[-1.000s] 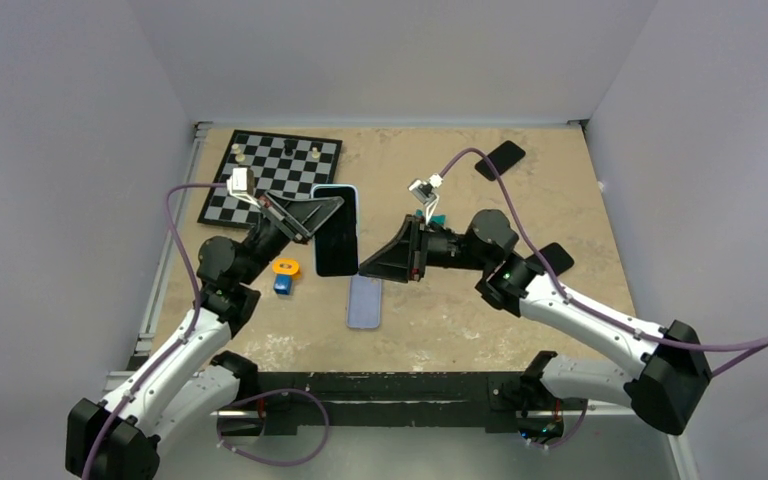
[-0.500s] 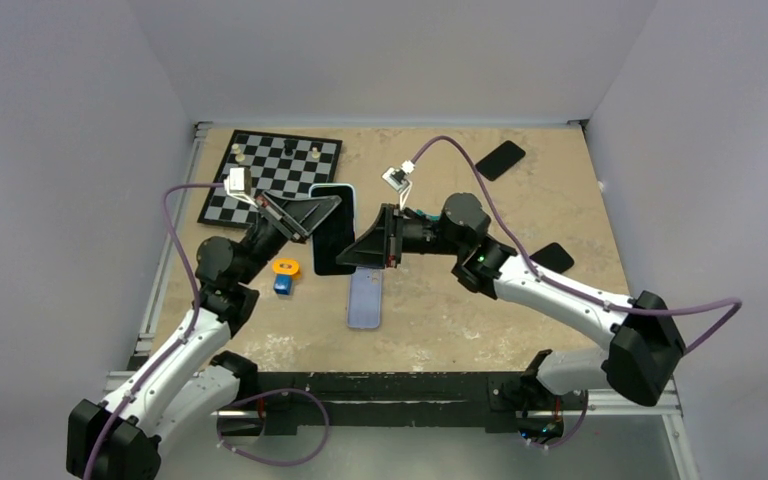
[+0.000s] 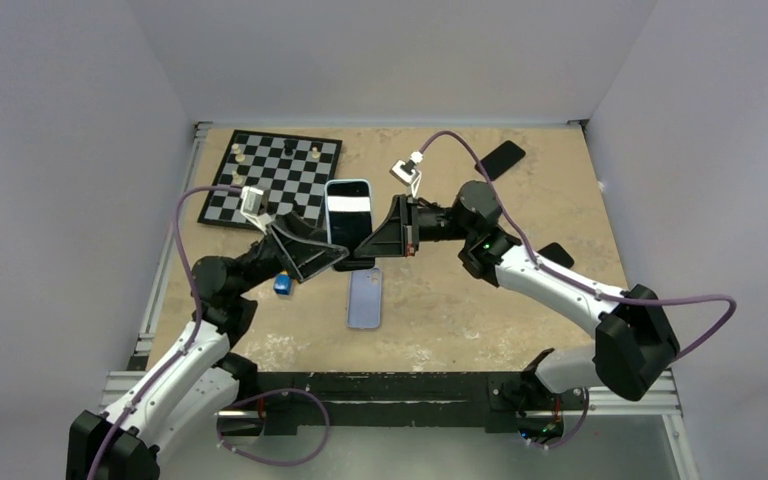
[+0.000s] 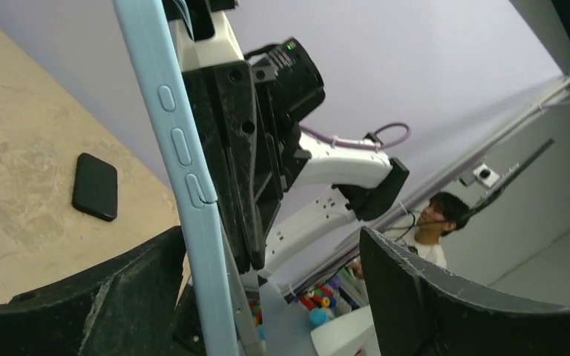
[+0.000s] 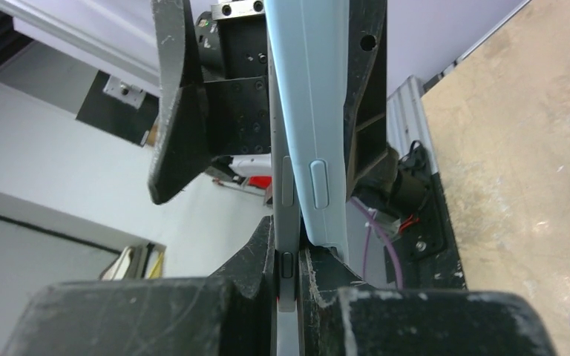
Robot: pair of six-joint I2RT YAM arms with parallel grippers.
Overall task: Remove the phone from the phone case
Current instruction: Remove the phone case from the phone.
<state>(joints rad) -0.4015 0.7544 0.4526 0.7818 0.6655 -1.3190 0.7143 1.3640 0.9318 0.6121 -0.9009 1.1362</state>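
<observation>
The robot's left hand needs to take hold of the pale blue phone case by its side edge near the peeled end. That leaves the phone free to come out.
The phone, screen dark with a light reflected in it, is held above the table inside its pale blue phone case. My right gripper is shut on its lower right edge. In the right wrist view the jaws pinch the grey phone edge, while the phone case has peeled away from it at that corner. My left gripper stands open at the lower left. In the left wrist view the case edge passes between the left gripper's spread fingers, close to the left one.
A lilac phone-sized slab lies flat on the table below the held phone. A chessboard with a few pieces sits at the back left. Two black phones lie to the right, and a blue block sits beside my left arm.
My left gripper has opened, let go of the cased phone and dropped lower. My right gripper has shut on the phone, which now sits farther right with its screen facing up.
</observation>
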